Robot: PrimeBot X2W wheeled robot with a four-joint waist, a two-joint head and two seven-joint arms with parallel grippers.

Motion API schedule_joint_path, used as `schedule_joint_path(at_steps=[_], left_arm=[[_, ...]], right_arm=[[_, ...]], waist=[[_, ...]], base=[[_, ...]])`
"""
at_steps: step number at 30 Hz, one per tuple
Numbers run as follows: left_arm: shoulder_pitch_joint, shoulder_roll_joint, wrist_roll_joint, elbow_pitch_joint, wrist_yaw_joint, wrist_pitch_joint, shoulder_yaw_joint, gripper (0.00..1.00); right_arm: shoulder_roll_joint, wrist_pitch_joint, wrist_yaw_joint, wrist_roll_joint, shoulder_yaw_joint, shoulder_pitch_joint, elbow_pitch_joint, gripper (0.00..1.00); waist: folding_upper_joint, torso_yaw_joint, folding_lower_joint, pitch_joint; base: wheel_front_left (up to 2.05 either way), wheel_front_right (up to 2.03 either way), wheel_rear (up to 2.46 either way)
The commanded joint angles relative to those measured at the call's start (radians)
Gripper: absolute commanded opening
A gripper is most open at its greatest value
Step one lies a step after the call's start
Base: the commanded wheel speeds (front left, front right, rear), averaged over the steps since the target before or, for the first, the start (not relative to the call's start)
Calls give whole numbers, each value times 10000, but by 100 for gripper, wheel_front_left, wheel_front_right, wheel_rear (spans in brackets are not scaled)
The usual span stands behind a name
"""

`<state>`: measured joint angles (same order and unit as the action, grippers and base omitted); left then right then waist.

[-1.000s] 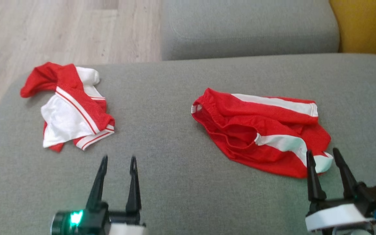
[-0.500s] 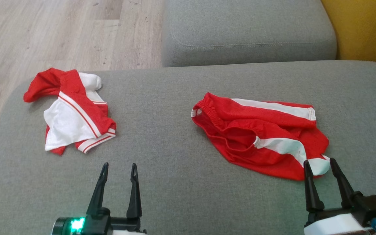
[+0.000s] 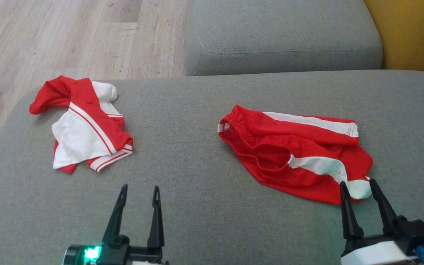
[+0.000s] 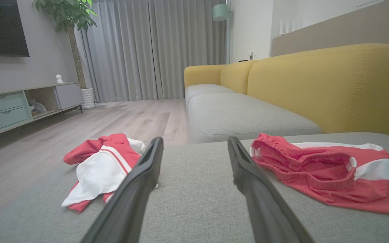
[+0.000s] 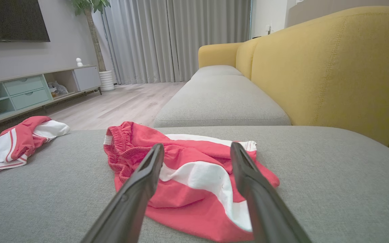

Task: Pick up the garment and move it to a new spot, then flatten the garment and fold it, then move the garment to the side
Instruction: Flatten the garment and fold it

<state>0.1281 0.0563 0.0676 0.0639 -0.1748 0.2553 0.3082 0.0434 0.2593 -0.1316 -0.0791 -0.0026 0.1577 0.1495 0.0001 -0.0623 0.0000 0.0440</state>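
Note:
My left gripper grabs the red garment's white-striped waistband edge next. The garment's open waist (image 3: 271,155) gapes with its edge standing up while the garment's legs lie slack.
A crumpled red garment (image 3: 293,154) with white side stripes and an elastic waistband lies on the right of the grey seat cushion (image 3: 197,206); it also appears as the red garment (image 4: 316,168) and the red garment (image 5: 187,168). My right gripper (image 3: 357,182) is open, its tips just short of the garment's near white-striped corner, and nothing sits between the right gripper's (image 5: 197,145) fingers. A second, red-and-white garment (image 3: 83,129) lies bunched at the cushion's left. My left gripper (image 3: 140,187) is open and empty over bare cushion between the two; the left gripper (image 4: 195,140) points at that gap.
Behind the seat sits another grey cushion (image 3: 282,36). A yellow backrest (image 3: 410,33) rises at the right. Wooden floor (image 3: 50,36) lies past the cushion's left and far edges. A low TV cabinet (image 4: 19,104) and a potted plant (image 4: 73,33) stand across the room.
The head view has shifted a little, so everything sits slightly lower. Both grippers stay open. The right gripper's tips have drawn back slightly from the red garment's near corner.

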Motion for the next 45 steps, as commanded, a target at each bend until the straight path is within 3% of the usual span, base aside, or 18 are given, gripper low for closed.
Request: schedule_joint_path(at_steps=[1, 13, 24, 36, 45], left_arm=[[-306, -60, -1, -249, -15, 64, -196, 100], [-290, -60, 0, -63, 77, 64, -25, 100], [-1009, -60, 504, 699, 608, 64, 727, 100], [-4298, -60, 1799, 3413, 1827, -274, 2968, 100], [-6083, -60, 2884, 4675, 1855, -1230, 3701, 100]], right_arm=[[68, 24, 9, 19, 280, -234, -270, 100], [68, 24, 9, 123, 459, -278, -400, 100], [68, 24, 9, 345, 777, -330, -702, 100], [68, 24, 9, 88, 957, -1069, -937, 100], [68, 24, 9, -133, 1075, -1333, -911, 100]], waist=[[-1, 6, 0, 3], [-1, 221, 0, -71], [-1, 1480, 0, -556], [-1, 3185, 0, -2068], [-1, 3906, 0, -2483]], base=[[0, 0, 0], [0, 0, 0], [0, 0, 0], [0, 0, 0], [0, 0, 0]])
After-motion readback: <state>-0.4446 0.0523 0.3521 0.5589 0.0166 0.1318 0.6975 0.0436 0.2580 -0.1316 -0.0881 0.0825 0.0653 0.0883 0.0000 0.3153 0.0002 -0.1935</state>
